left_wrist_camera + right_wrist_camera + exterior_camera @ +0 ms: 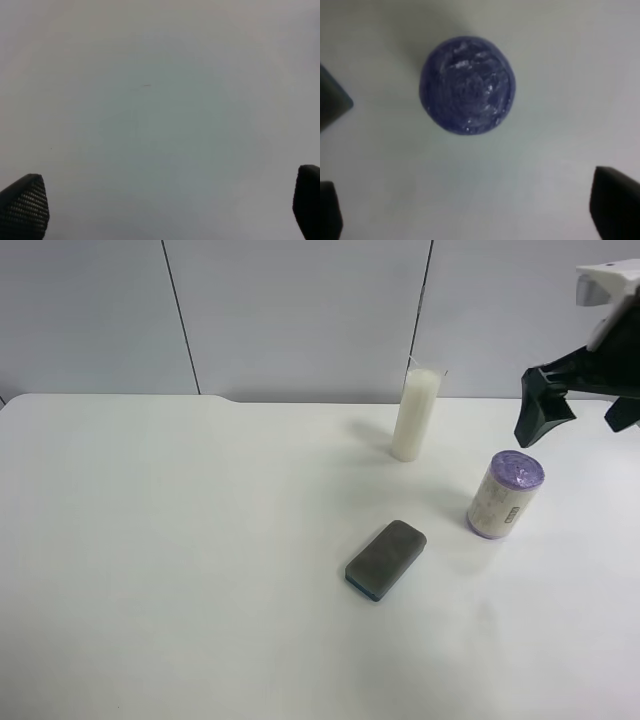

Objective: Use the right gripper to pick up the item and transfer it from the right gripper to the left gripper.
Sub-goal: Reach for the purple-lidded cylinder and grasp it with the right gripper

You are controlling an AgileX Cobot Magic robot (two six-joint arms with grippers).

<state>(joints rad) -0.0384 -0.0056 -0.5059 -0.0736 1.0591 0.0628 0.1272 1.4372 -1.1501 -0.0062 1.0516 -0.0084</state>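
I should pick up the roll by its purple top end (516, 471) with my right gripper next, so the roll's lower end (488, 524) stays free for my left gripper.
The item (505, 495), a short roll with purple ends and a cream printed label, stands upright on the white table (180, 540) at the right. In the right wrist view its purple top (466, 85) shows from above. My right gripper (583, 412) hovers above and just in front of the roll, open and empty. In the right wrist view its gripper point (472, 207) lies between two wide-apart black fingertips, clear of the roll. My left gripper (167, 202) is open over bare table. It is out of the exterior high view.
A tall white candle (415, 415) stands behind and to the left of the roll. A flat dark-grey block (386, 558) lies in front of the candle, left of the roll; its corner shows in the right wrist view (332, 102).
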